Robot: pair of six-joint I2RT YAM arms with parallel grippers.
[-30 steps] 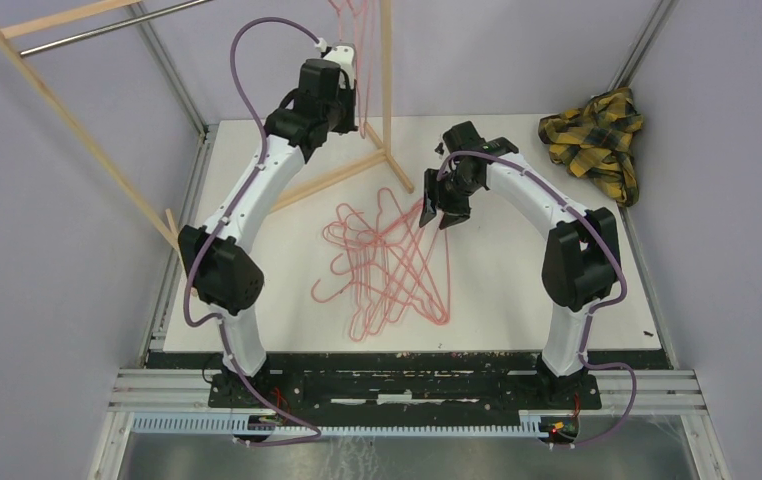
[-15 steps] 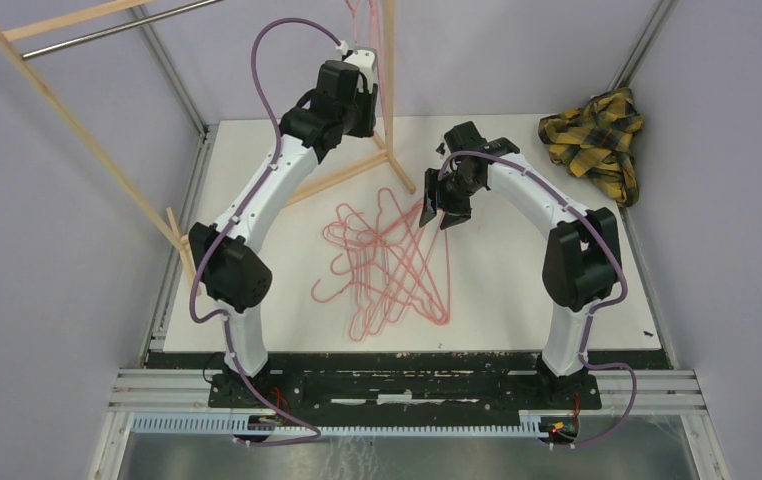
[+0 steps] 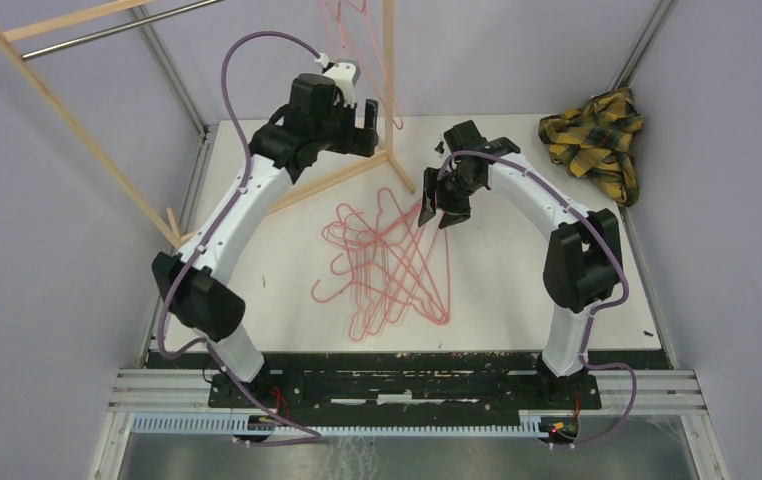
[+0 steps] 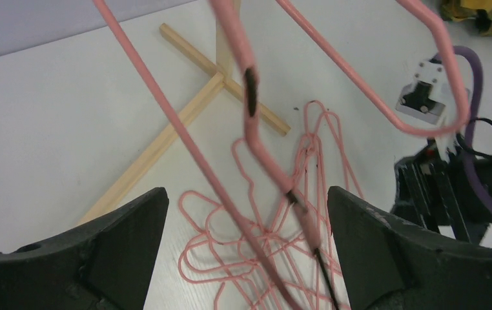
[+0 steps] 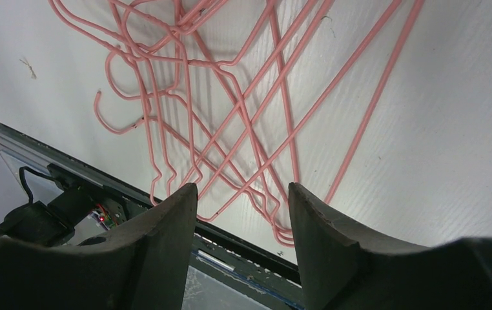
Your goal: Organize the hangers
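Note:
The right gripper grabs one pink hanger from the pile by a shoulder wire (image 3: 395, 246) (image 5: 243, 54) beside its neck next, leaving its hook free, to hand to my left gripper.
Several pink wire hangers lie tangled in a pile (image 3: 387, 265) on the white table, also seen in the right wrist view (image 5: 230, 84) and the left wrist view (image 4: 222, 242). More pink hangers (image 3: 343, 22) hang from the rack at the back. My left gripper (image 3: 362, 115) is raised beside them, jaws wide open. In its wrist view the hanging hangers (image 4: 250, 123) pass through the gap of the left gripper (image 4: 246, 194), untouched by either finger. My right gripper (image 3: 442, 212) hovers open over the pile's far right end; nothing lies between the jaws of the right gripper (image 5: 241, 188).
The wooden rack has a metal bar (image 3: 107, 25) at the back left, an upright post (image 3: 388, 70) and floor struts (image 3: 342, 175) just behind the pile. A yellow-black plaid cloth (image 3: 597, 140) lies at the back right corner. Purple walls enclose the table.
My left gripper has opened and let go of a hanger, which now hangs from the rack. The left arm has drawn back toward the near side. The right arm has stayed put.

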